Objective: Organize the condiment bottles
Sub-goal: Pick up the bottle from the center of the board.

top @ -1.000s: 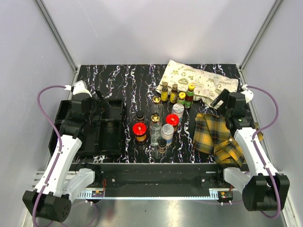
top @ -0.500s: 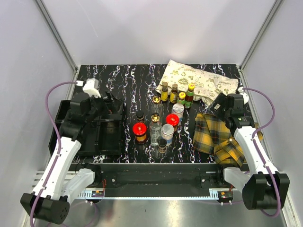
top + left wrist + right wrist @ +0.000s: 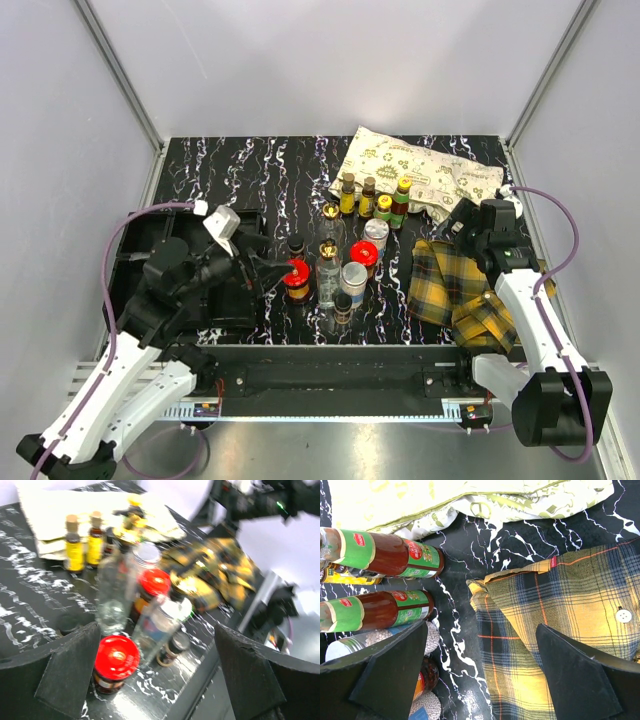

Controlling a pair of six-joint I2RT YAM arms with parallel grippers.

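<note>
I need to grab the front clear bottle next with my left gripper by its gold-capped neck (image 3: 328,256), so the bottle's base stays free to stand in the tray.
The condiment bottles (image 3: 345,250) stand clustered mid-table. Yellow and green sauce bottles (image 3: 367,197) form the back row. In front of them are gold-capped clear bottles (image 3: 327,265), silver-lidded shakers (image 3: 353,279), red-lidded jars (image 3: 365,252) and tiny dark bottles (image 3: 343,305). My left gripper (image 3: 272,276) is open, just left of the front red-lidded jar (image 3: 116,657), with nothing between its fingers (image 3: 70,672). My right gripper (image 3: 458,222) hangs open over the tabletop. Sauce bottles (image 3: 385,555) lie to its left in the right wrist view, and a plaid cloth (image 3: 560,620) to its right.
A black compartment tray (image 3: 228,305) sits at the left, partly under my left arm. A patterned white bag (image 3: 415,175) lies behind the bottles. The yellow plaid cloth (image 3: 455,285) is crumpled at the right. Grey walls close the table in.
My left arm swung from above the tray to the right, up to the front red-lidded jar. The right gripper shifted only slightly. No bottle has moved.
</note>
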